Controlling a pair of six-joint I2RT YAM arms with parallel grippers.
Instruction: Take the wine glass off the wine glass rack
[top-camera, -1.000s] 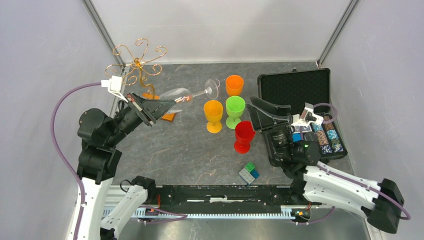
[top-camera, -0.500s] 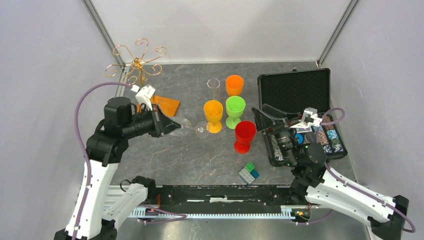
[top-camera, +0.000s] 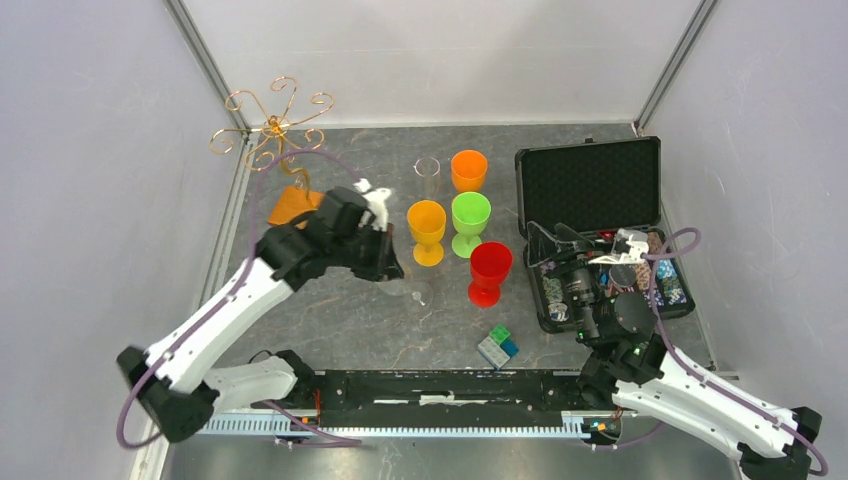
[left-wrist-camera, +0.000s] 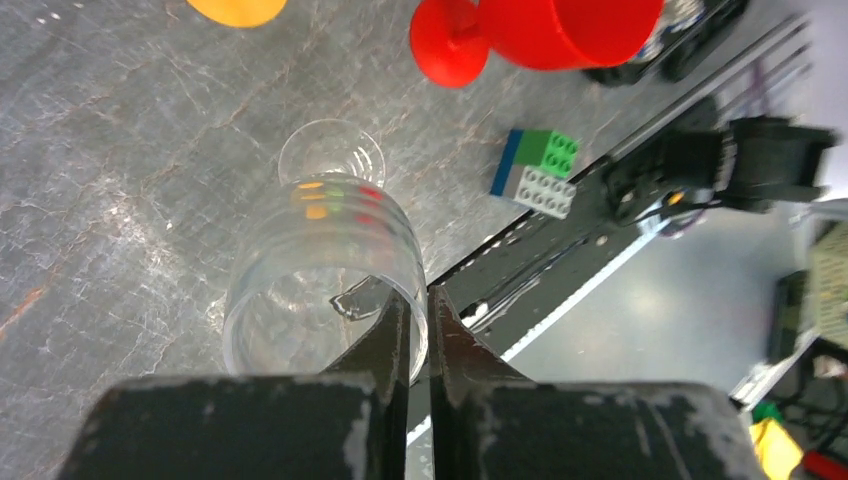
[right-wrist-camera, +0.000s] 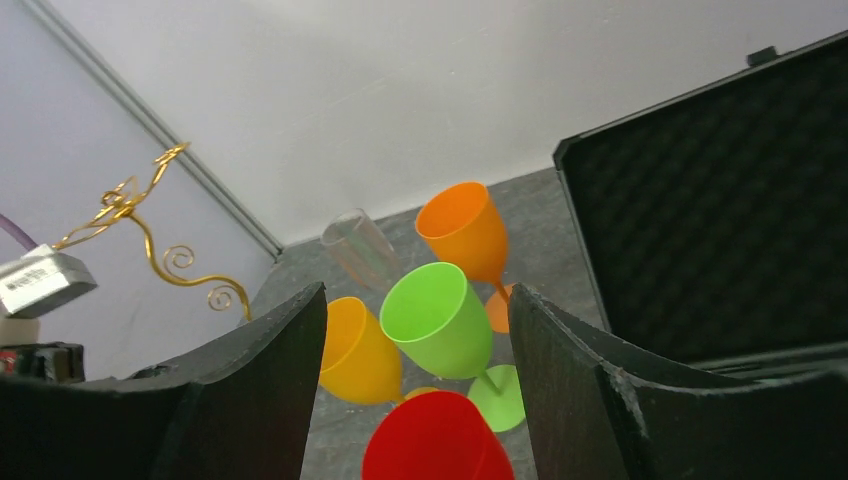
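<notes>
The wine glass stays in my left gripper from here until it is upright, since the wine glass's foot (top-camera: 420, 293) is still tilted above the grey tabletop. I should move about 8 cm to the right and lower the glass about 5 cm first, then let go of it.
The clear wine glass (left-wrist-camera: 318, 262) is still tilted, its foot (top-camera: 416, 292) out to the right, low over the grey table (top-camera: 330, 310); whether it touches I cannot tell. My left gripper (top-camera: 386, 266) comes from above and is shut on the glass's rim, one finger inside the bowl and one outside (left-wrist-camera: 428, 318). The gold wire wine glass rack (top-camera: 273, 126) stands at the back left on its orange base (top-camera: 290, 206), well clear of the glass, with nothing hanging from it. My right gripper (top-camera: 547, 246) hovers open by the black case, its fingers framing the goblets (right-wrist-camera: 418, 292).
Orange (top-camera: 468, 170), yellow (top-camera: 426, 226), green (top-camera: 470, 221) and red (top-camera: 489, 271) goblets cluster right of the held glass. A tall clear flute (top-camera: 427, 170) stands behind the yellow one. An open black case (top-camera: 598, 186) lies at the right, and a toy brick block (top-camera: 497, 346) near the front.
The left arm carried the wine glass away from the rack, rightward and down to mid-table, turning it from lying sideways partway towards upright. The right arm drew back slightly.
</notes>
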